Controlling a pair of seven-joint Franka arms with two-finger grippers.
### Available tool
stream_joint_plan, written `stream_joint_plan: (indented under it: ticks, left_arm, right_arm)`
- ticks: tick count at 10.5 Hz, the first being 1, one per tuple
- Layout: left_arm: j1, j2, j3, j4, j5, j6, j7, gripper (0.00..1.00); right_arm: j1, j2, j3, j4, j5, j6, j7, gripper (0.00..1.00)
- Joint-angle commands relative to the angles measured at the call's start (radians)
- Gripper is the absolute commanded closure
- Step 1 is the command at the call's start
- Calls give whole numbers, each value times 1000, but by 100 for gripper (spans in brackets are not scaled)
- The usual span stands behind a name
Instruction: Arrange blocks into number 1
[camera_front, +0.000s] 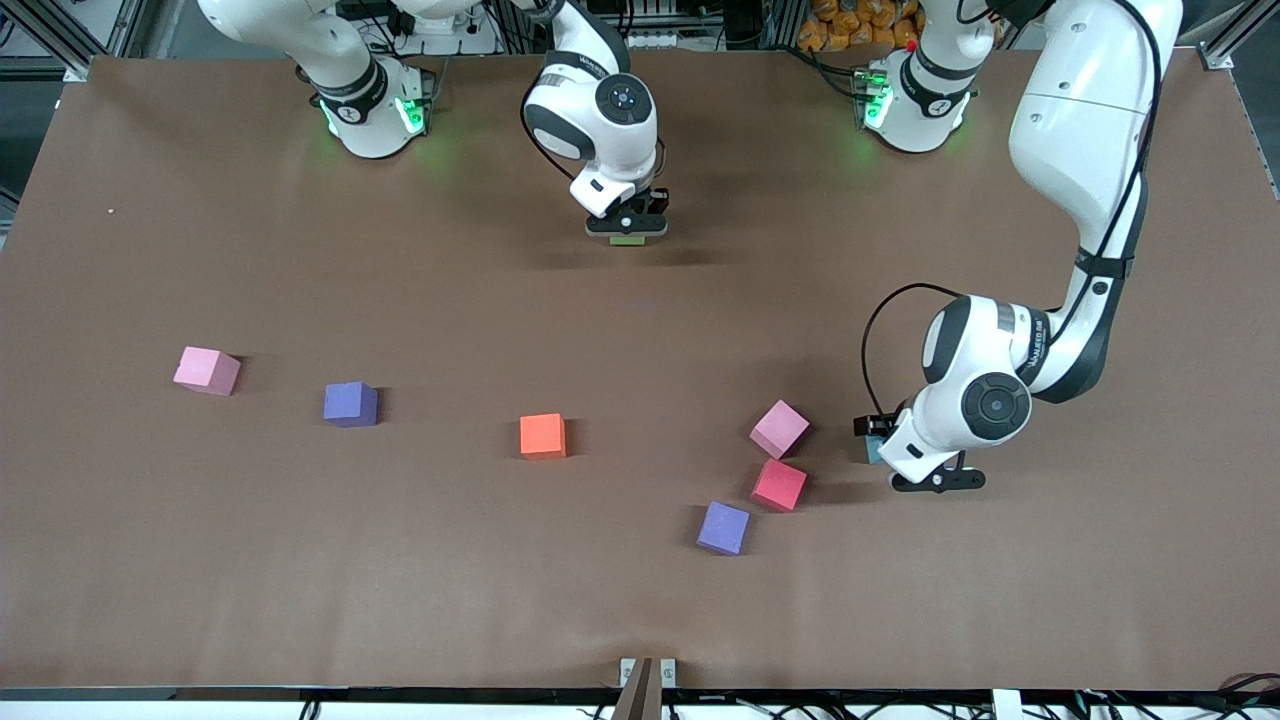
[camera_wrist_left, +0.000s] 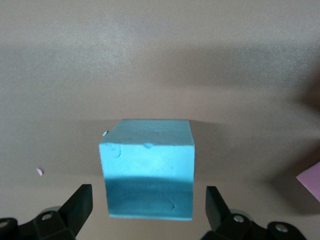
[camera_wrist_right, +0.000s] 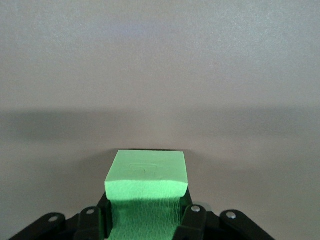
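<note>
The robot's left gripper will next pick up the light blue block (camera_front: 873, 448) by its two opposite sides, so the blocks can form the number 1.
My right gripper (camera_front: 627, 232) is shut on a green block (camera_front: 627, 240), low over the tabletop between the two bases. In the right wrist view the green block (camera_wrist_right: 147, 175) is squeezed between the fingers (camera_wrist_right: 192, 220). My left gripper (camera_front: 875, 438) is open around a light blue block (camera_front: 873, 448), which is mostly hidden under the hand. In the left wrist view the light blue block (camera_wrist_left: 147, 167) sits on the table between the spread fingertips (camera_wrist_left: 80, 205), apart from both. Loose blocks: pink (camera_front: 207, 370), purple (camera_front: 350, 403), orange (camera_front: 543, 435), pink (camera_front: 780, 428), red (camera_front: 779, 485), purple (camera_front: 723, 527).
The brown table cover (camera_front: 300, 250) fills most of the view. The second pink block and the red one lie close beside my left gripper, toward the right arm's end; that pink block's corner (camera_wrist_left: 312, 180) shows in the left wrist view. A small mount (camera_front: 647, 675) stands at the table's near edge.
</note>
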Motion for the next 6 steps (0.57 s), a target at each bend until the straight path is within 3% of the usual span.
stream_joint_plan:
  ticks: [1,2,3,4,6]
  left_arm:
    - [-7,25,0,20,28,15,-18,0]
    - [-5,27,0,20,29,27,-16,0]
    - [-4,25,0,20,22,35,-21,58]
    - [1,25,0,21,26,35,-19,100]
    - [2,22,0,21,29,35,-13,100]
  right_arm:
    - [-21,-7,0,-7,5,37,-16,100]
    - [-20,-5,-9,-7,5,40,-40,100]
    - [-20,-4,-14,-7,5,43,-43,100]
    - [-20,3,-19,-5,4,49,-43,100]
    - [-15,9,-29,-5,-8,52,-43,100]
